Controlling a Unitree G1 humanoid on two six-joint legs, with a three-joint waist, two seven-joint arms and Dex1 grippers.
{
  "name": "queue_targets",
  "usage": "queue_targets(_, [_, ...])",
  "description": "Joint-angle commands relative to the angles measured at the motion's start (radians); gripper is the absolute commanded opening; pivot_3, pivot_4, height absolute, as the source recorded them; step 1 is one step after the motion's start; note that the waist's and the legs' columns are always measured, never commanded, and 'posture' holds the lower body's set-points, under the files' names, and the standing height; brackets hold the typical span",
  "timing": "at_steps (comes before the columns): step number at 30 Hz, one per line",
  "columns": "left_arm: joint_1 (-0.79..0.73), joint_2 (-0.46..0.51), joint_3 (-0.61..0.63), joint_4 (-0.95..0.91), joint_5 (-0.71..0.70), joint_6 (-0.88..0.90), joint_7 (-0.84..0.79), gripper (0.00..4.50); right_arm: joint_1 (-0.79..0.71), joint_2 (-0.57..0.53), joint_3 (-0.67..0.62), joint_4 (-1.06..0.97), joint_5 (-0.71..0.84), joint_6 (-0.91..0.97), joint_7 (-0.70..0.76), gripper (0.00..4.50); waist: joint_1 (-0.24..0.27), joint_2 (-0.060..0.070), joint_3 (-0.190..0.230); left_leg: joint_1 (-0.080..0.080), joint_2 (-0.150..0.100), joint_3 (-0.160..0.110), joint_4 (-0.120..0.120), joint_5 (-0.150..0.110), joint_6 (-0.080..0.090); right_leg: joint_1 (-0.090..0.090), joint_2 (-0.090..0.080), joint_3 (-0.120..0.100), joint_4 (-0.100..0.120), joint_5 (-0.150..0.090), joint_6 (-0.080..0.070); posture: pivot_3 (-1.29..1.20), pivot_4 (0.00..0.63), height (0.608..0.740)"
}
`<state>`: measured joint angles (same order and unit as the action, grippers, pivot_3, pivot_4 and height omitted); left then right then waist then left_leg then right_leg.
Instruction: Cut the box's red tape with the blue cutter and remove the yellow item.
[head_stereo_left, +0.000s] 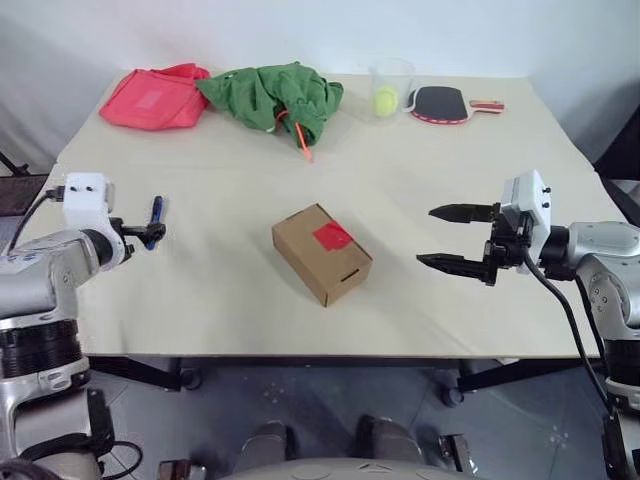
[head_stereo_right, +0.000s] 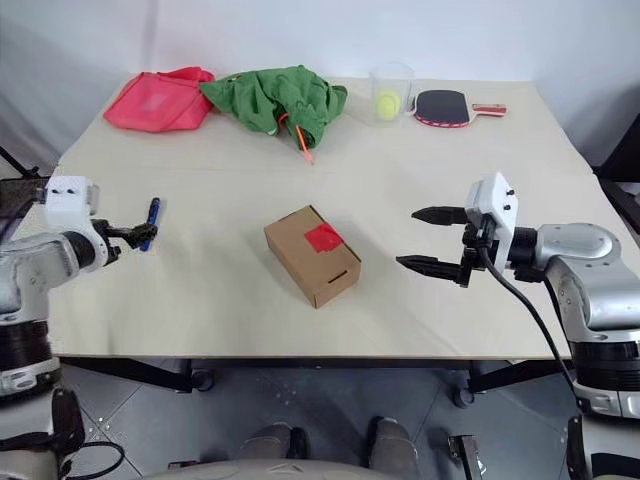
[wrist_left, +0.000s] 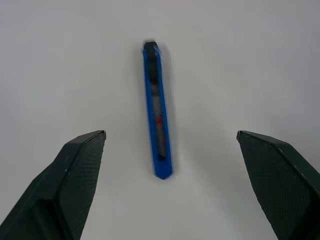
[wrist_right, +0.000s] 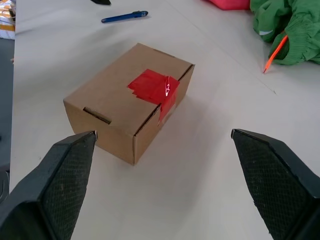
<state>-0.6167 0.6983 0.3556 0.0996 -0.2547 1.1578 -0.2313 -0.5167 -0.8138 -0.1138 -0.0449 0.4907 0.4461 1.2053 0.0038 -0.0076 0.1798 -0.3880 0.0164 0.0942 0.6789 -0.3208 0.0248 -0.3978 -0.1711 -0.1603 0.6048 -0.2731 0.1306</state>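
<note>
My left gripper is not ready to close on the blue cutter (head_stereo_left: 157, 209) (wrist_left: 157, 110) yet. Its fingers stop above the cutter, so it should first go lower.
The brown cardboard box (head_stereo_left: 322, 253) lies with its lid up in the middle of the table. The red tape (wrist_right: 152, 86) sits on the lid and folds over its edge. The blue cutter (wrist_left: 157, 110) lies flat on the table at the left. My left gripper (head_stereo_right: 135, 235) hangs just behind the cutter, open and touching nothing, and the cutter points away between its fingers (wrist_left: 75, 170). To the right of the box, my right gripper (head_stereo_left: 427, 236) is open and empty, aimed at the box. The yellow item I am to remove is not in view.
At the table's far side lie a pink-red bag (head_stereo_left: 155, 97), a green cloth (head_stereo_left: 275, 95) with an orange-red stick (head_stereo_left: 300, 140), a clear cup (head_stereo_left: 392, 85) holding a yellow-green ball, and a black paddle (head_stereo_left: 442, 104). The table's front edge runs well in front of both grippers.
</note>
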Motion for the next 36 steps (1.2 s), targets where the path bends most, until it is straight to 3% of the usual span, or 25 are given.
queue_targets(1, [-0.026,-0.013,0.007,0.062,0.019,-0.014,0.029,4.46,-0.002,-0.011,-0.015,-0.05,0.025,0.013,-0.005,4.5,-0.004,0.0,0.0,0.0,0.0,0.0,0.0,0.0,0.0,0.0,0.0,0.0,0.0,0.0,0.0,0.0,0.15,0.74])
queue_targets(18, [-0.145,0.011,-0.125,0.468,0.092,-0.229,-0.043,4.46,0.016,-0.041,-0.028,-0.097,0.032,0.061,-0.024,4.5,0.006,-0.001,0.0,0.001,0.0,0.001,0.002,0.0,-0.001,0.0,0.001,0.002,0.002,0.0,0.0,0.0,0.15,0.74])
queue_targets(21, [-0.147,0.023,-0.163,0.474,0.099,-0.215,-0.078,3.9,0.015,-0.042,-0.028,-0.095,0.029,0.06,-0.026,4.5,0.006,-0.001,0.0,0.001,0.0,0.002,0.002,0.0,-0.001,0.0,0.001,0.002,0.002,0.0,0.0,0.0,0.15,0.74])
queue_targets(33, [-0.096,0.063,-0.163,0.435,0.092,-0.179,-0.114,0.54,-0.011,-0.037,-0.021,-0.067,0.013,0.048,-0.032,4.5,-0.006,0.0,0.0,0.002,0.001,0.002,0.002,0.0,-0.001,0.0,0.001,0.002,0.003,0.0,0.0,0.0,0.15,0.74])
queue_targets(36, [-0.047,0.095,-0.166,0.384,0.086,-0.171,-0.155,0.41,-0.012,-0.037,-0.023,-0.067,0.014,0.051,-0.034,4.5,-0.015,0.0,0.0,0.003,0.001,0.003,0.001,0.0,-0.001,0.0,0.001,0.003,0.003,0.0,0.0,0.0,0.15,0.74])
